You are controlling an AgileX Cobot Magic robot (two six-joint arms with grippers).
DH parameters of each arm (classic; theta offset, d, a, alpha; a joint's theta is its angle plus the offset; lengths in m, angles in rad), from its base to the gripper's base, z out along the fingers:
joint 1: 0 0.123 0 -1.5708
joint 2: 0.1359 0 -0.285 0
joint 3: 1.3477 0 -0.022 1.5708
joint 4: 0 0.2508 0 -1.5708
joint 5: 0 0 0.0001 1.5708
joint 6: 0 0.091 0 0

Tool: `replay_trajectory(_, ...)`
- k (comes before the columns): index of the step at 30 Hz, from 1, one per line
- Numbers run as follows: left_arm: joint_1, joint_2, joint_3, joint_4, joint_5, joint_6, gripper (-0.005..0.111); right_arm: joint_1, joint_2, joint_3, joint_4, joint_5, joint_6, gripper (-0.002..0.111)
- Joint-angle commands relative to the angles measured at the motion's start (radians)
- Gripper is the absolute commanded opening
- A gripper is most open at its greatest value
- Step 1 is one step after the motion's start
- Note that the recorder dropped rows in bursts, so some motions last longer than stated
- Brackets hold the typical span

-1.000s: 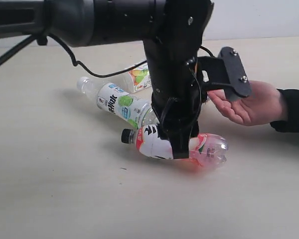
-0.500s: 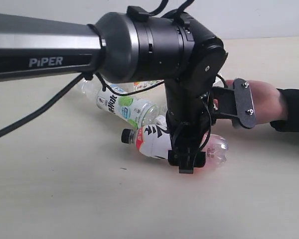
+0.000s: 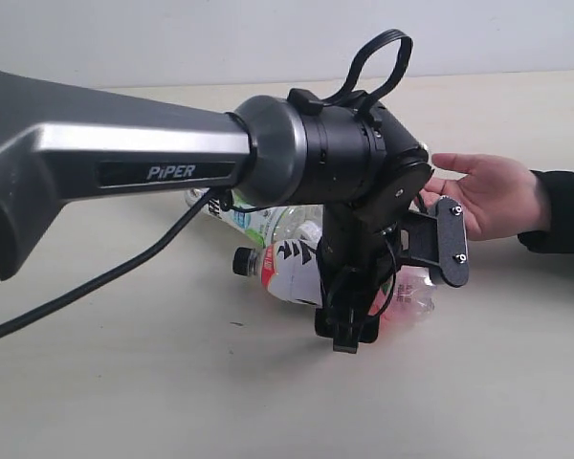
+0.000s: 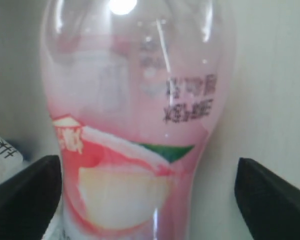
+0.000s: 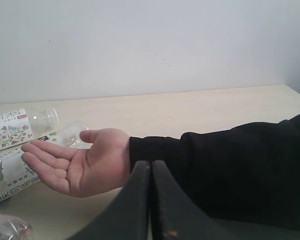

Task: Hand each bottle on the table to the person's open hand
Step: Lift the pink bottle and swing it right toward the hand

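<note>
My left gripper's fingers reach down beside the pinkish bottle's label and closing now would catch the bottle, so it is time to close on it.
A pinkish bottle with a black cap lies on its side on the table. My left gripper points down over its body. Close up, the pinkish bottle fills the space between the wide open jaws of the left gripper. One finger is right beside it and the other finger stands apart. The person's open hand waits palm up just beyond. My right gripper is shut and empty, in front of the hand and sleeve.
A clear bottle with a green label lies against the pink one, mostly hidden by my arm. Near the hand lie a floral-label bottle and another labelled one. A black sleeve covers the table's right side.
My left arm has swung lower across the view while its gripper stays down over the pinkish bottle. The bottle has not moved. The person's hand has not shifted.
</note>
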Motion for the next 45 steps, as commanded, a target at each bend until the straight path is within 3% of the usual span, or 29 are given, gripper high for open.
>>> replay_trajectory(1,-0.003,-0.004,-0.004,0.011,-0.007,0.001,0.088,-0.003,-0.004,0.005,0.0,-0.006,-0.004,0.0)
replay_trajectory(6,-0.003,-0.004,-0.004,0.011,-0.007,0.001,0.069,-0.003,-0.004,0.005,0.0,-0.006,-0.004,0.0)
replay_trajectory(9,-0.003,-0.004,-0.004,0.011,-0.007,0.001,0.049,-0.003,-0.004,0.005,0.0,-0.006,-0.004,0.0)
replay_trajectory(14,-0.003,-0.004,-0.004,0.011,-0.005,0.001,0.003,-0.003,-0.004,0.005,0.0,-0.006,-0.004,0.0)
replay_trajectory(15,-0.003,-0.004,-0.004,0.011,-0.005,0.001,0.001,-0.003,-0.004,0.005,0.0,-0.006,-0.004,0.0)
replay_trajectory(27,-0.022,-0.016,-0.004,0.011,0.018,-0.06,0.0,-0.003,-0.004,0.005,0.0,-0.006,-0.004,0.0)
replay_trajectory(37,-0.071,-0.124,-0.023,0.011,0.082,-0.119,0.0,-0.003,-0.004,0.005,0.0,-0.006,-0.004,0.0)
replay_trajectory(45,-0.08,-0.179,-0.112,0.012,0.082,-0.346,0.0,-0.003,-0.004,0.005,0.0,-0.006,-0.004,0.0)
